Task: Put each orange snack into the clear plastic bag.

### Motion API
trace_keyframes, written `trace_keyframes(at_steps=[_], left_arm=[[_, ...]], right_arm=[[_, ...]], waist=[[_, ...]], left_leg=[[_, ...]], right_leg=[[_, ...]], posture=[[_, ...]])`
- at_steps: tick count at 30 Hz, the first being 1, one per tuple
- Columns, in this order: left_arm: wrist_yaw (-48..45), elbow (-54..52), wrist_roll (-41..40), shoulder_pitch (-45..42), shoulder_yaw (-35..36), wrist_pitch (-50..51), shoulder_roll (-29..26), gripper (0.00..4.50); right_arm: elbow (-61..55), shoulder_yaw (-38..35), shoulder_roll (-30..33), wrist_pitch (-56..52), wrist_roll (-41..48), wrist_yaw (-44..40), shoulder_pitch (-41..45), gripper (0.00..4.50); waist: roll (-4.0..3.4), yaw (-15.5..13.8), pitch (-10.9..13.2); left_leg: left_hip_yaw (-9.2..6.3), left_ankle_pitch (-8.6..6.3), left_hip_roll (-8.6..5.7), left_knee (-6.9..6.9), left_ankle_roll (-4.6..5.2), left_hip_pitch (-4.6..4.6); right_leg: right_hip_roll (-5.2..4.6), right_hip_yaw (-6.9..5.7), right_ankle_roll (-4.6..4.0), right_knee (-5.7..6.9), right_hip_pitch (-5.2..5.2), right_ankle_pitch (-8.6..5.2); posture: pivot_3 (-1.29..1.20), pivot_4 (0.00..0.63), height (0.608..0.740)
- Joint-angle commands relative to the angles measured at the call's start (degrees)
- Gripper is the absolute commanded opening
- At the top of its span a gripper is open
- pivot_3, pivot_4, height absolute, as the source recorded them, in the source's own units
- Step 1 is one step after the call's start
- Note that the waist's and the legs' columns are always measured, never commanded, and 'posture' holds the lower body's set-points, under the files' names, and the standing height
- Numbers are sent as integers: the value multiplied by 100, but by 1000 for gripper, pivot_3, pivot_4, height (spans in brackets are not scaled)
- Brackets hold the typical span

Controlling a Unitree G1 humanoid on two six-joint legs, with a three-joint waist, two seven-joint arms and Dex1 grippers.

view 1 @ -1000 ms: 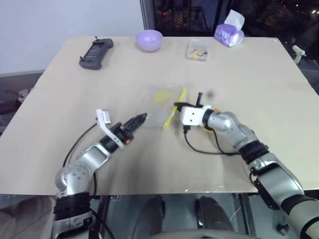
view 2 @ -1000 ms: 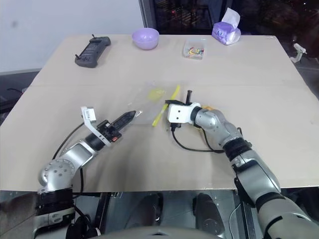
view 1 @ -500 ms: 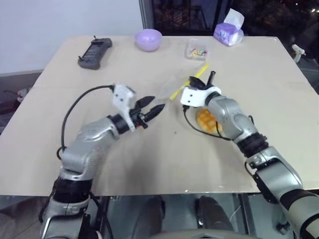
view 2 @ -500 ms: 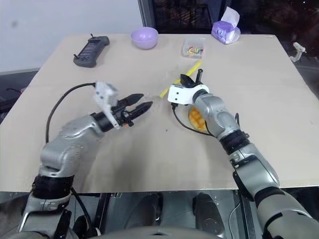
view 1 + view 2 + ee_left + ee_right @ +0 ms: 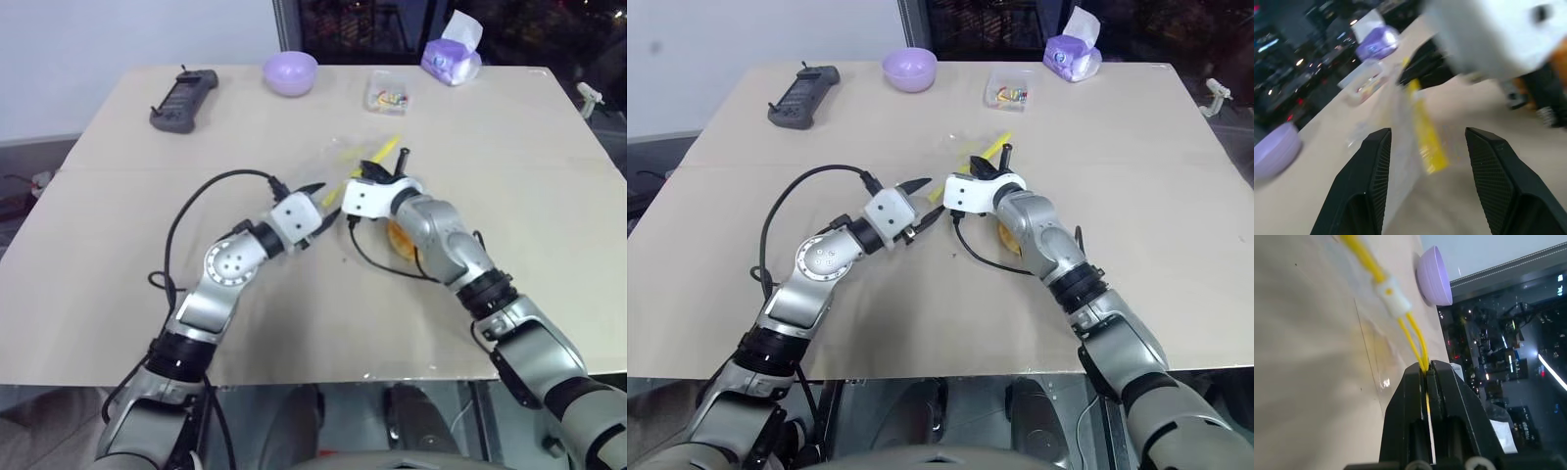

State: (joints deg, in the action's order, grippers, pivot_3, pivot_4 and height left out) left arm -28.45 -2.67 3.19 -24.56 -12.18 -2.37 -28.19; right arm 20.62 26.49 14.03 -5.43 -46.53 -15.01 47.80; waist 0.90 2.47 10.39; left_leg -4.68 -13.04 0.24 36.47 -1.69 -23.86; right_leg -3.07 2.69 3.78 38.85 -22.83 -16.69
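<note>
The left gripper should take hold of the bag by the loose end of its yellow drawstring [image 5: 330, 198], because the bag's clear film hangs slack.
One orange snack [image 5: 398, 236] lies on the table, partly hidden behind my right forearm. My right gripper [image 5: 380, 168] is shut on the yellow drawstring of the clear plastic bag [image 5: 341, 160] and holds it up off the table. The left gripper [image 5: 323, 199] is open, level, and points at the bag from the left. In the left wrist view the bag's yellow drawstring [image 5: 1422, 128] hangs between the spread fingers [image 5: 1374, 166], and I cannot tell whether they touch it.
A black handheld controller [image 5: 184, 98] lies at the far left. Along the far edge stand a lilac bowl [image 5: 290, 72], a small clear box of coloured bits [image 5: 390, 98] and a purple tissue pack [image 5: 451, 61]. A black cable loops off each wrist.
My right gripper has lifted the bag off the table. The left arm has swung right, its wrist has rolled, and its fingers now frame the bag's edge.
</note>
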Motion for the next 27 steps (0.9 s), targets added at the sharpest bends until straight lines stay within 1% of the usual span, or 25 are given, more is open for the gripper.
trace_keyframes(at_steps=[1,14,21,26,27], left_arm=[[96,-44,337,-130,-31,-257,44,2526],[208,267,762,-254,105,-327,121,2526],[176,215,667,-300,134,-408,273,2526],[96,142,723,-250,115,-380,282,2526],[89,153,716,-248,125,-375,277,2295]], right_arm=[[-323,13,-73,-78,38,-51,10,0],[-529,11,-92,-126,40,-178,-78,0],[-588,8,-52,-155,18,-204,-133,0],[-606,15,-46,-176,12,-205,-170,0],[-611,16,-50,-182,13,-206,-173,0]], waist=[[0,0,0],[0,-1,0],[0,2,0],[0,1,-1],[0,1,-1]], left_leg=[[-1,0,0,0,0,0],[-2,0,0,5,0,1],[-2,1,0,7,0,1],[-2,1,0,8,0,1],[-2,1,0,8,0,1]], right_leg=[[0,-1,0,1,0,0],[1,-1,0,5,1,0],[1,-1,0,7,1,0],[1,-1,0,9,1,0],[1,-1,0,9,1,0]], posture=[[0,150,740],[0,150,740],[0,150,740],[0,150,740],[0,150,740]])
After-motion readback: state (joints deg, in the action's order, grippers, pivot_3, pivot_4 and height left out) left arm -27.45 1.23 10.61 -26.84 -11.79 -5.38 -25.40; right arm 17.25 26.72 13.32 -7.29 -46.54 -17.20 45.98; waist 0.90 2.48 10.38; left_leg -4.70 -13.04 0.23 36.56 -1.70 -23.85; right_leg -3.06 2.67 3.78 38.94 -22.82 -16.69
